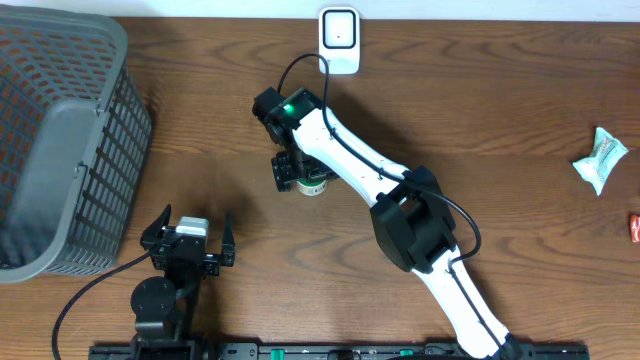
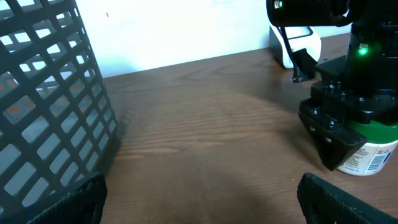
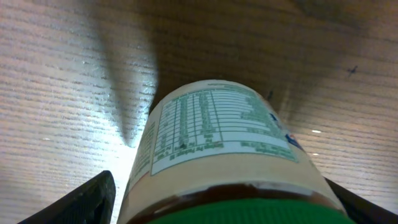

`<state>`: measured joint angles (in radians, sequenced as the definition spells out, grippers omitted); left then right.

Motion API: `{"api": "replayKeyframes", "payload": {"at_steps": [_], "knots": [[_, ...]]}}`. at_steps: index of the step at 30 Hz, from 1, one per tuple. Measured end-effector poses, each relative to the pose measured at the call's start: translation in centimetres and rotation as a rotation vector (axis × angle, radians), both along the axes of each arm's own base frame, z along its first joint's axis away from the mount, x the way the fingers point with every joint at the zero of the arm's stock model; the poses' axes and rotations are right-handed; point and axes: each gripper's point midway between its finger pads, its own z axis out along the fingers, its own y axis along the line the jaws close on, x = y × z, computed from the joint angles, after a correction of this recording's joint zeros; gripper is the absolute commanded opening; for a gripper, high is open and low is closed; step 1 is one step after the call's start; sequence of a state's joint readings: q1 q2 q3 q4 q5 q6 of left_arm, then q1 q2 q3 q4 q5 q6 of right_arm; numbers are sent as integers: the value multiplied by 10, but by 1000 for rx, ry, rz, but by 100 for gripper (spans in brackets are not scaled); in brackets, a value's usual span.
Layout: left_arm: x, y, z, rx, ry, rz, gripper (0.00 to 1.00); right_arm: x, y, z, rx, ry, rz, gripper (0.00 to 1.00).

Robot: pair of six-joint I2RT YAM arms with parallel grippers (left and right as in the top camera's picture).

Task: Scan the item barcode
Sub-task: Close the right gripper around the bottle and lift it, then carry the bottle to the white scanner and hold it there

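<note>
My right gripper needs to close now. Its finger reaches below the green lid, beside the jar's white label point(image 1: 312, 187) point(image 3: 229, 170), so it would hold the jar.
The item, a jar point(image 1: 316, 184) with a green lid and a white printed label, stands upright on the wooden table. My right gripper point(image 1: 300, 172) hangs over it, pointing down. In the right wrist view the jar point(image 3: 217, 137) fills the space between the jaws of the right gripper point(image 3: 227, 205), and the left finger point(image 3: 87, 199) stands apart from its side, so the gripper is open around it. The left wrist view shows the jar point(image 2: 373, 149) under the right gripper point(image 2: 339, 134). The white scanner point(image 1: 339, 40) stands at the table's far edge. My left gripper point(image 1: 188, 243) rests open and empty at the near left.
A grey mesh basket point(image 1: 60, 140) fills the left side and sits close to the left gripper point(image 2: 205, 202) in its wrist view point(image 2: 43, 93). A teal-and-white packet point(image 1: 601, 158) and a small red thing point(image 1: 634, 228) lie at the far right.
</note>
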<state>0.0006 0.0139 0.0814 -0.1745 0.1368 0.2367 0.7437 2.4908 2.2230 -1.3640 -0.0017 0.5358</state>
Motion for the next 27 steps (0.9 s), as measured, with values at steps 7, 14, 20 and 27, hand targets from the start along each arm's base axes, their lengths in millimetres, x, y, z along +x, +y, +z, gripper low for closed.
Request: {"api": "replayKeyframes", "payload": {"at_steps": [7,14,20,27], "knots": [[0,0,0,0,0,0,98,5,-1,-9,-3,-32,-58,67],[0,0,0,0,0,0,98,1,-1,-9,17,-37,-89,48],[0,0,0,0,0,0,98,-11,-6,-6,9,32,-84,47],[0,0,0,0,-1,0,98,-30,-24,33,43,210,-70,46]]}}
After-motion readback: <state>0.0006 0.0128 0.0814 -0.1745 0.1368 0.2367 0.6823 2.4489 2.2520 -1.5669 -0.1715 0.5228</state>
